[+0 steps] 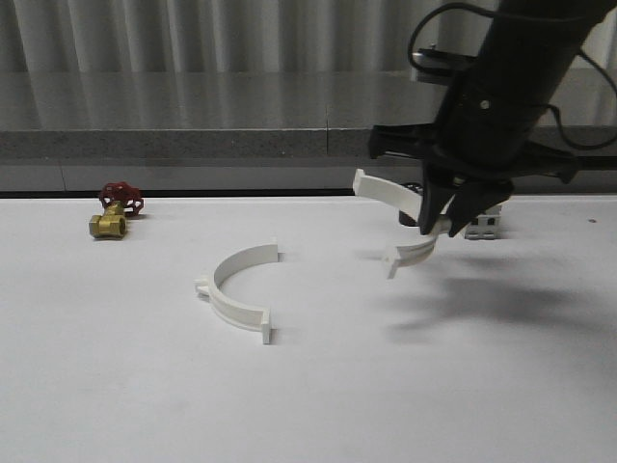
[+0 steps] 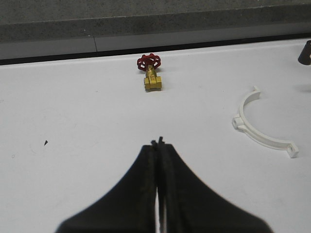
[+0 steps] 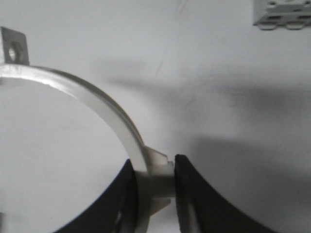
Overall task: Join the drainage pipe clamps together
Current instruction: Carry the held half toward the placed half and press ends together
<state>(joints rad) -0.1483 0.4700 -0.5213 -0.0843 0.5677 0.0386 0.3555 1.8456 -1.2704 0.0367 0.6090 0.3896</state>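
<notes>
The tilted clamp is above the white tabletop with its shadow far below, so it would fall if I opened my right gripper now. I need to keep holding it and move it about 9 cm toward the other clamp half on the table and about 5 cm down before letting go.
One white drainage pipe clamp lies flat on the white table, its open side facing right; it also shows in the left wrist view. The second clamp hangs above the table to its right, tilted, with my right gripper shut on its middle boss. In the right wrist view the black fingers pinch that boss while the band arcs away to a holed tab. My left gripper is shut on nothing, high over bare table well short of the lying clamp.
A brass valve with a red handwheel sits at the back left of the table, also in the left wrist view. A small white block stands behind the right gripper, near the grey back ledge.
</notes>
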